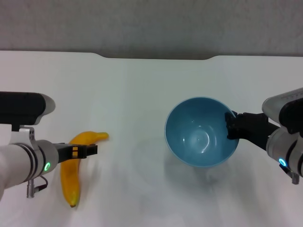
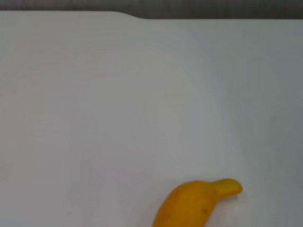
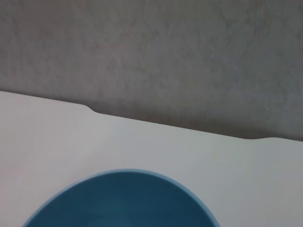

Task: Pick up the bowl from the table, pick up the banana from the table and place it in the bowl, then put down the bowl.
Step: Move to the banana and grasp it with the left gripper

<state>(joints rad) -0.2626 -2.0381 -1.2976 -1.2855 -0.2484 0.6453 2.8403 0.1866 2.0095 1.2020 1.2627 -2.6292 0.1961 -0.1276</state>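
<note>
My left gripper's open fingers are at the banana's upper part, not yet at its middle. The gripper should shift back toward my base and a little to the left next, before it closes on the banana.
The light-blue bowl is at the centre right, tilted and raised a little above the white table, with its shadow below it. My right gripper is shut on the bowl's right rim. The right wrist view shows the bowl's inside. The orange-yellow banana lies on the table at the left, stem end towards the far side. My left gripper hovers over the banana's upper part. The left wrist view shows only the banana's stem end lying on the table.
A shallow dark notch cuts the table's far edge, with a grey wall behind it. Bare tabletop lies between the banana and the bowl.
</note>
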